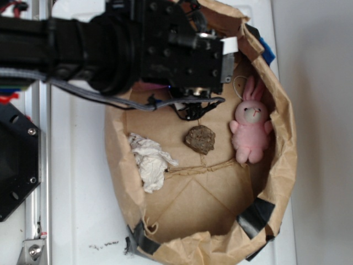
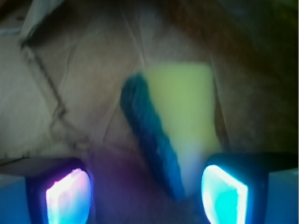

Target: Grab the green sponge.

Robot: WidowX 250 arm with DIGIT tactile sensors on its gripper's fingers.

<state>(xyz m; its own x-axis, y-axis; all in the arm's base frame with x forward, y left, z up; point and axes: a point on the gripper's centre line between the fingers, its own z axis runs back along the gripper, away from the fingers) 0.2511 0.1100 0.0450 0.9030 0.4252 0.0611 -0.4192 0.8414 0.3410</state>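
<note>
My gripper grabs the green sponge (image 2: 180,107) by its dark scouring layer (image 2: 152,140) next.
In the wrist view the green sponge (image 2: 180,107) lies on brown paper right in front of me. Its yellow foam face is up and its dark green-blue scouring layer (image 2: 152,140) runs along its left side. My gripper (image 2: 145,196) is open. Its two glowing pads (image 2: 67,196) stand wide apart, and the sponge's near end reaches between them, closer to the right pad. In the exterior view the black arm and wrist (image 1: 182,55) hang over the back of the paper bag and hide the sponge.
The brown paper bag wall (image 1: 282,165) rings the work area, patched with black tape (image 1: 256,216). Inside lie a pink bunny (image 1: 251,128) at the right, a brown lump (image 1: 200,139) in the middle and a crumpled white paper wad (image 1: 150,160) at the left.
</note>
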